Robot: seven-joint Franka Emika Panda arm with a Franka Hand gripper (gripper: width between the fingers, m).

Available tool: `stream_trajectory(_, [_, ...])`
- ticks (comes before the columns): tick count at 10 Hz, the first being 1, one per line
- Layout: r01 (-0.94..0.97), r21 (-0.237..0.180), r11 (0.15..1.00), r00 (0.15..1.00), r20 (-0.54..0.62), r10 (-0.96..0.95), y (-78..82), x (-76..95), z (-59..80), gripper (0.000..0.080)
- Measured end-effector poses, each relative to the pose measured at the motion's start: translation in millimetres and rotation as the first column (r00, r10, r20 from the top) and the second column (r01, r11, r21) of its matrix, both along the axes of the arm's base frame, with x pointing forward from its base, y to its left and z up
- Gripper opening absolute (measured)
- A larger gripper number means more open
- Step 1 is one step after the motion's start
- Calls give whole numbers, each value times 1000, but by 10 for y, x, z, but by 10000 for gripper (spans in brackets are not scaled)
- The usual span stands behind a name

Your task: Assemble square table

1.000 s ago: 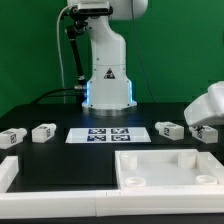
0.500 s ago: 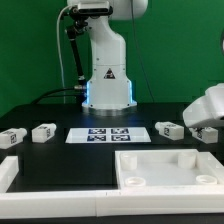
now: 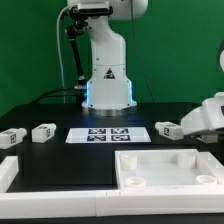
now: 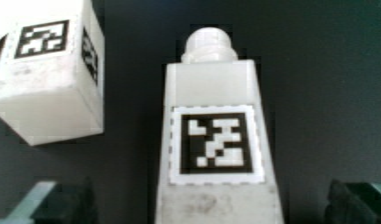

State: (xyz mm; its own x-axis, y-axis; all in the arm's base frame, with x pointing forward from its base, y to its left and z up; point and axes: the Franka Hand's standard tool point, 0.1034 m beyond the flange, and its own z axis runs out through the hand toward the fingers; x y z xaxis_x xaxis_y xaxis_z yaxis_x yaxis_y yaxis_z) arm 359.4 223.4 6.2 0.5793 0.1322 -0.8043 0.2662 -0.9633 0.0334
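My fingers are beside the lower body of the tagged leg (image 4: 213,130) in the wrist view. My gripper needs to close. Closing now would hold that leg.
The square table slab (image 3: 170,165) lies at the front, on the exterior view's right, with a raised rim and corner holes. Two white tagged leg blocks (image 3: 12,136) (image 3: 44,131) lie at the exterior view's left and two (image 3: 168,129) at its right. My gripper (image 3: 203,124) is low over the table by those right blocks. In the wrist view a tagged leg (image 4: 213,130) with a rounded peg end lies between my open fingers (image 4: 45,205); my gripper (image 4: 205,208) straddles it with gaps on both sides. Another leg block (image 4: 48,75) lies beside it.
The marker board (image 3: 108,134) lies in the middle in front of the robot base (image 3: 108,85). White border bars run along the front edge (image 3: 60,205) and at the exterior view's left (image 3: 8,172).
My gripper has moved down toward the table at the exterior view's right. The slab and the other leg blocks have not moved.
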Motion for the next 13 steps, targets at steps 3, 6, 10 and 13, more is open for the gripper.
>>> stream_trajectory(3, [0,0,1000,1000,-1,0,-2,-1,-2,375])
stream_trajectory(6, [0,0,1000,1000,-1,0,-2,-2,-3,289])
stream_trajectory(10, [0,0,1000,1000,-1,0,-2,-2,-3,290])
stream_trajectory(13, [4,15,1000,1000,1,-4,-75,205,259,291])
